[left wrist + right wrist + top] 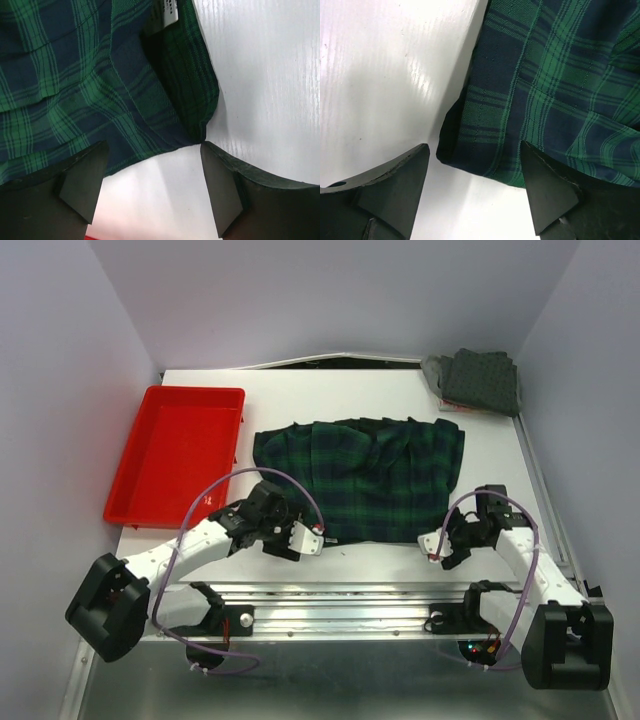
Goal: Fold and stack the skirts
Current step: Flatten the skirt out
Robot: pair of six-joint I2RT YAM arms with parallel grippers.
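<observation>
My left gripper grabs the plaid skirt's near corner [187, 131] by the white label [170, 10] next, to spread the skirt by both near corners for folding.
The green-navy plaid pleated skirt [360, 480] lies spread across the middle of the white table [330, 400]. My left gripper [308, 538] is open at its near left corner. In the left wrist view that corner of the plaid skirt [100, 85], with a white label [170, 10], ends just past the left gripper [152, 187], over bare table. My right gripper [435, 545] is open at the near right corner. In the right wrist view this corner of the plaid skirt [545, 85] reaches in between the tips of the right gripper [472, 187]. A folded dark charcoal skirt [480, 380] sits at the back right.
A red plastic tray [178, 452] stands along the table's left side, close to the plaid skirt's left edge. White walls close in the left, right and back. A metal rail [340, 595] runs along the near edge between the arm bases.
</observation>
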